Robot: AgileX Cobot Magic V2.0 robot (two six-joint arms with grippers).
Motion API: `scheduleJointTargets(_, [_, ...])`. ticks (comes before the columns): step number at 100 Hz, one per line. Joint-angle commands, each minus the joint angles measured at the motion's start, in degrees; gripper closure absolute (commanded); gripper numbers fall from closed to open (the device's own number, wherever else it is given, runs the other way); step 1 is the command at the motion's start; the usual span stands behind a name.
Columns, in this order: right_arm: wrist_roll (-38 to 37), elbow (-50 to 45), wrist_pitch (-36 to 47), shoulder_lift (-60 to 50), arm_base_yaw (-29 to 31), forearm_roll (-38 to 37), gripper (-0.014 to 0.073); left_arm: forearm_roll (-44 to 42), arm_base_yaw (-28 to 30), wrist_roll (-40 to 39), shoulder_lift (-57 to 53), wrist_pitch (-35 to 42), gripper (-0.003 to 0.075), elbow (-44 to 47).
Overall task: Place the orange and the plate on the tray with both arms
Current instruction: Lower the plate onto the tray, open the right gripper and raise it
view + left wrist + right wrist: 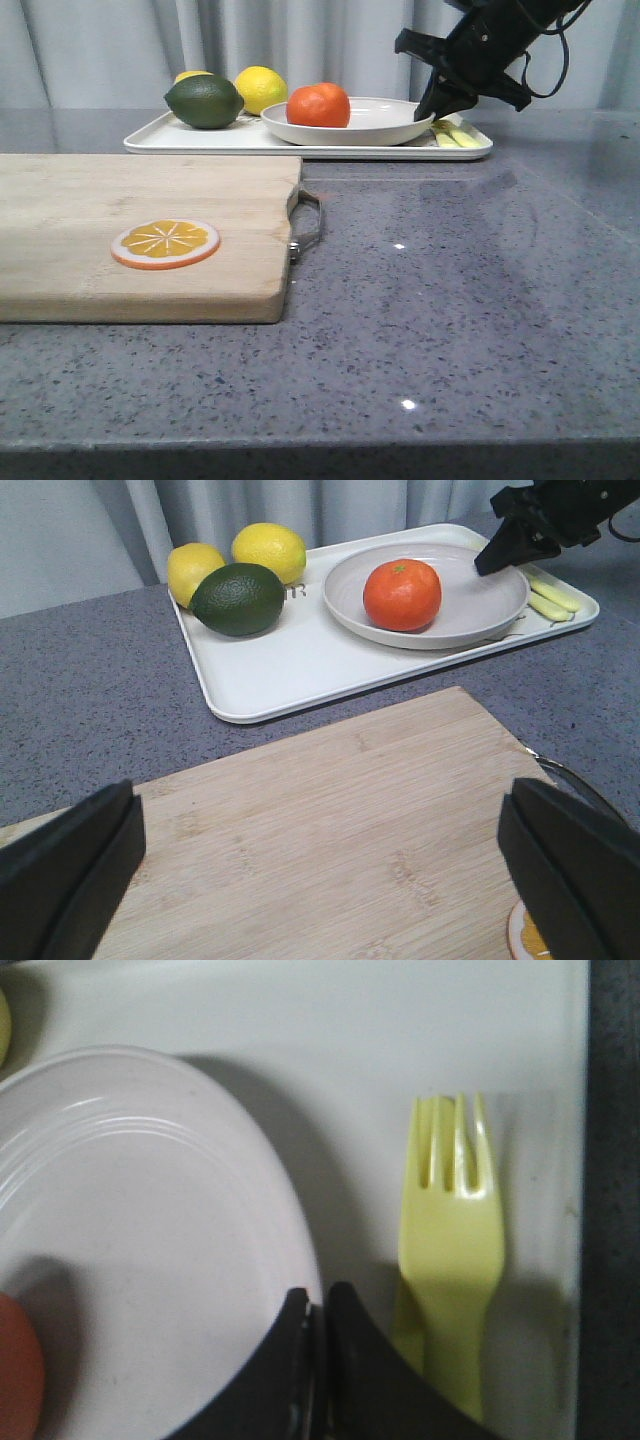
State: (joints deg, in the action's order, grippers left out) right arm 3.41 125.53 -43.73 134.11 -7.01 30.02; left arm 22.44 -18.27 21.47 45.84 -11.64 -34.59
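Note:
The off-white plate's base is on the white tray [200, 140] inside its edges, so my right gripper should release the plate now.
The orange [318, 105] [402, 594] lies in the off-white plate [385, 118] [470, 590], and the plate rests on the white tray [200, 140] [290, 660] at the back of the table. My right gripper [440, 105] [322, 1300] is shut on the plate's right rim [150, 1210], one finger inside the rim and one outside. A sliver of the orange [15, 1370] shows at the edge of the right wrist view. My left gripper [320, 810] hangs wide open above the wooden cutting board [330, 810], holding nothing.
On the tray's left end sit two lemons [260, 88] and a dark green fruit [204, 101]. A yellow plastic fork [450, 1240] lies on the tray just right of the plate. An orange slice disc [165, 243] rests on the cutting board [140, 230], which has a metal handle [308, 225].

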Motion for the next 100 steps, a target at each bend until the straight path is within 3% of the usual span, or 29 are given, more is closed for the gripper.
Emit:
scheduleJointTargets(1, [1.2, 2.1, 2.3, -4.1, 0.2, 2.0, 0.0661, 0.5, 0.1, -0.1, -0.2, 4.5, 0.0029, -1.5])
scheduleJointTargets(42, [1.2, 2.1, 2.6, -4.1, 0.2, 2.0, 0.0638, 0.5, 0.1, -0.1, -0.2, 4.5, 0.0029, -1.5])
scheduleJointTargets(49, [1.2, 2.1, 2.8, -4.1, 0.2, 2.0, 0.0564, 0.5, 0.1, -0.1, -0.2, 4.5, 0.0029, -1.5])
scheduleJointTargets(68, [1.2, 2.1, 3.4, -4.2, 0.2, 2.0, 0.0199, 0.5, 0.1, -0.1, -0.2, 4.5, 0.0029, -1.5])
scheduleJointTargets(75, [1.2, 2.1, 3.9, -4.4, 0.2, 2.0, 0.0112, 0.5, 0.1, -0.1, -0.2, 4.5, 0.0029, -1.5])
scheduleJointTargets(82, [1.2, 2.1, 4.6, -5.1, 0.2, 2.0, 0.0073, 0.5, 0.1, -0.1, -0.2, 4.5, 0.0029, -1.5])
scheduleJointTargets(100, [2.0, 2.1, 5.9, -8.6, 0.7, 2.0, 0.0070, 0.5, 0.1, -0.1, -0.2, 4.5, 0.0029, -1.5])
